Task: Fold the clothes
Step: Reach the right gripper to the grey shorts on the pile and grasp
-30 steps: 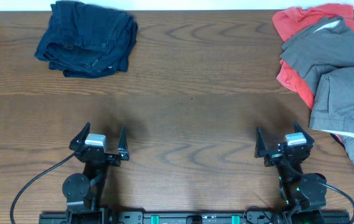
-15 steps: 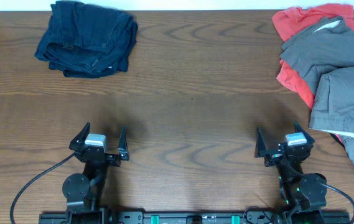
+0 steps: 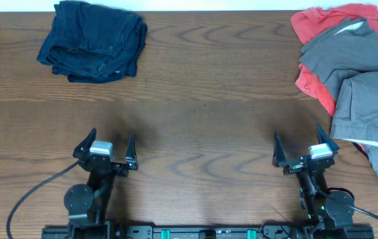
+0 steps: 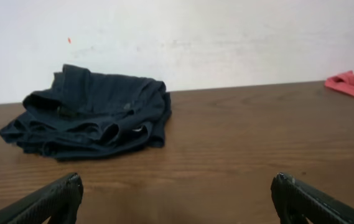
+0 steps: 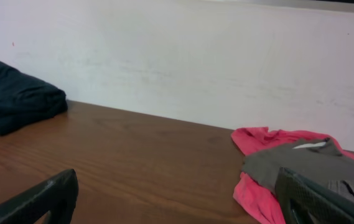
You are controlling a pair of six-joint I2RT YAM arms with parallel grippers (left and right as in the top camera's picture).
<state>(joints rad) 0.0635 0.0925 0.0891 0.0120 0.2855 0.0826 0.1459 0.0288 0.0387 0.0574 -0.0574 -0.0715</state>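
Observation:
The grey-khaki shorts need to be pulled away and spread for folding, so my right gripper should next grab them by their edge facing the open table.
The grey-khaki shorts lie crumpled at the table's far right, partly on top of a red T-shirt. They also show at the right of the right wrist view. My left gripper is open and empty near the front left of the table. My right gripper is open and empty near the front right, just left of and nearer than the shorts. Neither gripper touches any cloth.
A dark navy denim garment lies bunched at the back left, also in the left wrist view. A white wall runs along the table's far edge. The shorts reach the table's right edge.
The right gripper has risen slightly. The left arm has moved slightly, and the clothes have not moved.

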